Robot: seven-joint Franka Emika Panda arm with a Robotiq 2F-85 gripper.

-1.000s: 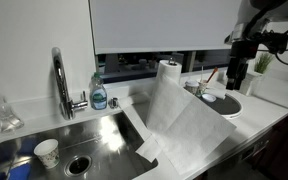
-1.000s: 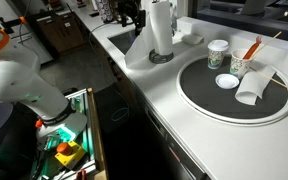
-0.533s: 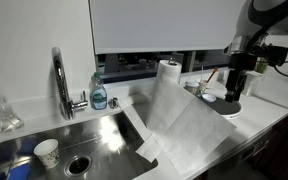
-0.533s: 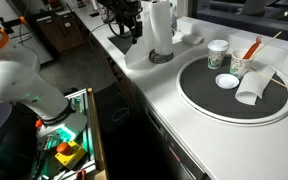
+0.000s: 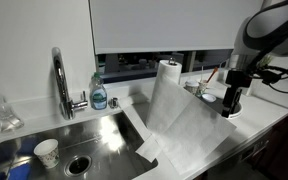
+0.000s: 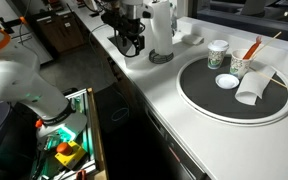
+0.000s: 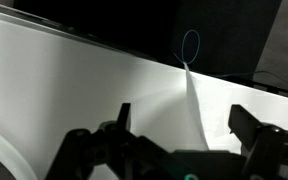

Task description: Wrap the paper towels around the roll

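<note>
I will use my gripper next to grab the raised fold of the paper towels by the sheet's far edge, away from the roll, to wrap them around it.
The roll (image 5: pixel 168 74) stands upright on the counter beside the sink; it also shows in an exterior view (image 6: pixel 162 27). The paper towels (image 5: pixel 184 125) hang off it as a long wide sheet, spread down and forward over the counter's front edge. My gripper (image 5: pixel 230 108) is open and empty, pointing down well above the counter by the sheet's far side edge, beside the roll in an exterior view (image 6: pixel 132 46). In the wrist view the gripper (image 7: pixel 184 128) hovers over a raised fold of the paper towels (image 7: pixel 196 105), with one dark finger on each side of the fold.
A steel sink (image 5: pixel 94 135) with a faucet (image 5: pixel 59 75), a blue soap bottle (image 5: pixel 99 95) and a paper cup (image 5: pixel 46 152) lies left of the sheet. A round dark tray (image 6: pixel 199 95) with cups (image 6: pixel 218 55) sits on the counter past the roll.
The arm has come down above the counter. The gripper now sits lower, close to the sheet's edge. The sheet and roll have not moved.
</note>
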